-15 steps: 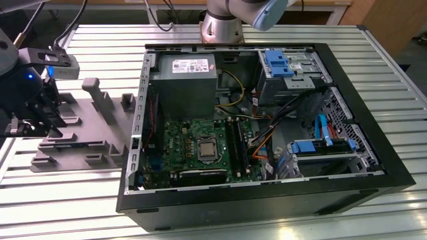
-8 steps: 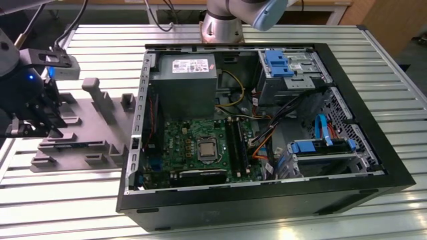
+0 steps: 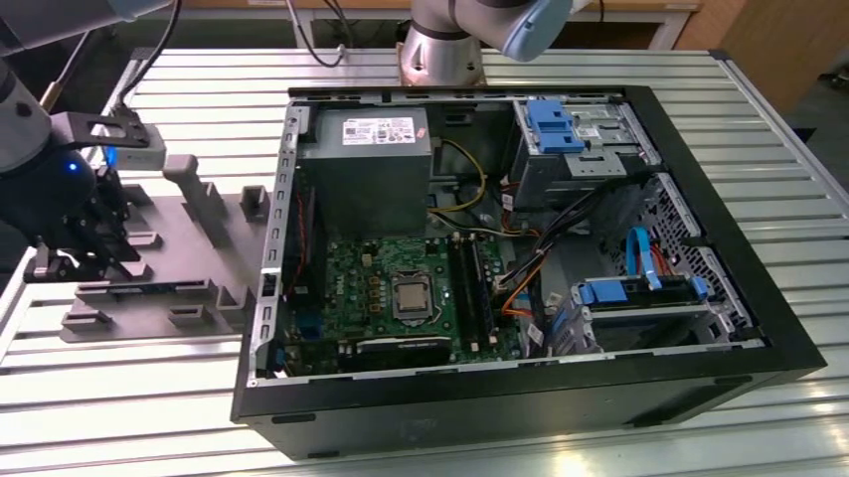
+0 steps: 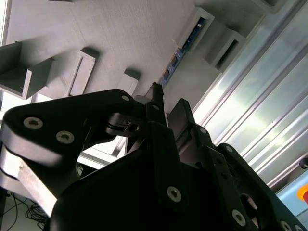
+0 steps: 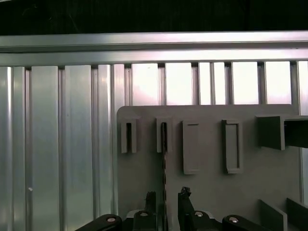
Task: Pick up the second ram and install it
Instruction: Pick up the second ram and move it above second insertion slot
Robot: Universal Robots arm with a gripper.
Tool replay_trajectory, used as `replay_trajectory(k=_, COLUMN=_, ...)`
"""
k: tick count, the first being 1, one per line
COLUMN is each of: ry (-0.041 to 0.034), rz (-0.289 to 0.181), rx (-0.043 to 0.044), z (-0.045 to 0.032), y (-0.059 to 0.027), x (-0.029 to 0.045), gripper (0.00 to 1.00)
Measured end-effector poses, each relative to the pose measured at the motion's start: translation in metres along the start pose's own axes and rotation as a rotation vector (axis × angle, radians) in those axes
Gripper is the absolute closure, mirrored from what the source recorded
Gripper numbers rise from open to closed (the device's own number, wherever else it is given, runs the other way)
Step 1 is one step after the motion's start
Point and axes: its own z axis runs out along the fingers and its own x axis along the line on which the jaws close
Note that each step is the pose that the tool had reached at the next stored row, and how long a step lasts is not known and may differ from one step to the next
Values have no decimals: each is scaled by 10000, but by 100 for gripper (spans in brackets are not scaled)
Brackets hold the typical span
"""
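Observation:
My gripper grabs the second ram by its exposed, open flat sides next, because the grey sides of the slot hug the second ram's tip closely.
The second ram (image 5: 164, 161) is a thin blue board standing on edge in a slot of the grey moulded tray (image 5: 207, 192). In the second wrist view the second ram (image 4: 185, 48) runs from a far slot toward the fingers. My gripper (image 5: 167, 196) is open just above it, one black fingertip (image 5: 150, 197) on each side of the board's near end, with a small gap on both sides. In the exterior view the gripper (image 3: 93, 243) hangs over the tray (image 3: 199, 248) at that view's left, and the ram (image 3: 143, 289) shows as a dark bluish strip.
An open black computer case (image 3: 743, 328) lies at the centre, with a green motherboard (image 3: 358, 278) and long black socket rails (image 3: 471, 288) inside. Cables, blue drive brackets (image 3: 551, 124) and a grey power supply (image 3: 365, 159) crowd it. Upright pegs (image 3: 186, 184) rise from the tray on the ribbed metal table (image 3: 796, 179).

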Motion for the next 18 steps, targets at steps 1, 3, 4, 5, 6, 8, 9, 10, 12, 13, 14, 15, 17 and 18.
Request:
replay_trajectory(k=1, ry=0, rz=0, rx=0, z=18, y=0, x=0, gripper=68)
replay_trajectory(k=3, ry=0, rz=0, rx=0, z=39, y=0, x=1, gripper=68)
replay_trajectory(k=4, ry=2, rz=0, rx=-2, z=40, y=0, x=1, gripper=68)
replay_trajectory(k=5, ry=3, rz=0, rx=-2, z=40, y=0, x=1, gripper=68)
replay_trajectory(k=6, ry=3, rz=1, rx=-3, z=40, y=0, x=1, gripper=68)
replay_trajectory(k=8, ry=0, rz=1, rx=0, z=42, y=0, x=1, gripper=68)
replay_trajectory(k=9, ry=1, rz=0, rx=0, z=43, y=0, x=1, gripper=68)
replay_trajectory(k=10, ry=1, rz=0, rx=-1, z=42, y=0, x=1, gripper=68)
replay_trajectory(k=12, ry=1, rz=0, rx=0, z=43, y=0, x=1, gripper=68)
replay_trajectory(k=13, ry=1, rz=0, rx=0, z=43, y=0, x=1, gripper=68)
replay_trajectory(k=14, ry=0, rz=0, rx=0, z=43, y=0, x=1, gripper=68)
replay_trajectory(k=15, ry=0, rz=0, rx=0, z=45, y=0, x=1, gripper=68)
replay_trajectory(k=17, ry=-3, rz=0, rx=4, z=60, y=0, x=1, gripper=68)
replay_trajectory(k=18, ry=0, rz=1, rx=0, z=70, y=0, x=2, gripper=68)
